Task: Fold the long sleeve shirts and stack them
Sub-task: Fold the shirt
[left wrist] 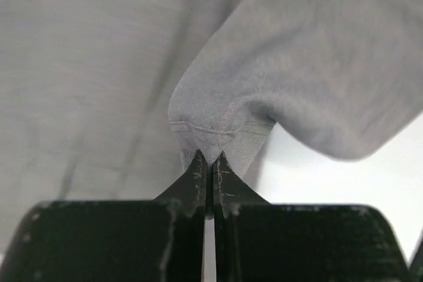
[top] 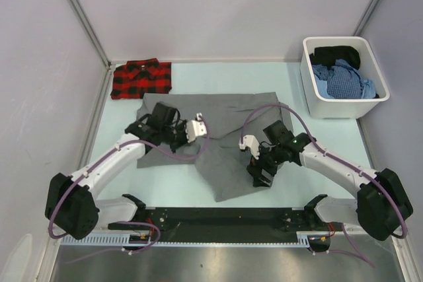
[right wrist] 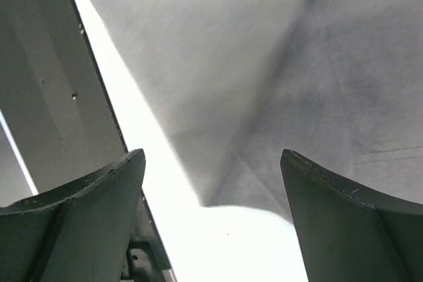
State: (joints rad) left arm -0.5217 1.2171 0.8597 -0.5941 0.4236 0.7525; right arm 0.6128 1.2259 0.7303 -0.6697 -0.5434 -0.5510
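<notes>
I next need to move my right gripper outward and pinch the grey shirt farther in from its near edge [top: 268, 185] [right wrist: 210, 189], to carry that cloth toward the far side.
The grey shirt [top: 221, 138] lies partly spread across the middle of the table. The red-and-black plaid shirt [top: 141, 78] lies folded at the far left corner. My left gripper [top: 187, 135] is shut on a ribbed cuff or hem of the grey shirt [left wrist: 221, 135], pinching it at the fingertips [left wrist: 198, 170]. My right gripper [top: 262, 175] is open and empty, low over the shirt's near right edge [right wrist: 264, 97], with a corner of cloth between the spread fingers [right wrist: 99, 189].
A white bin [top: 342, 77] with blue and black clothes stands at the far right. Walls close in the table on the left, back and right. A black rail [top: 225, 219] runs along the near edge.
</notes>
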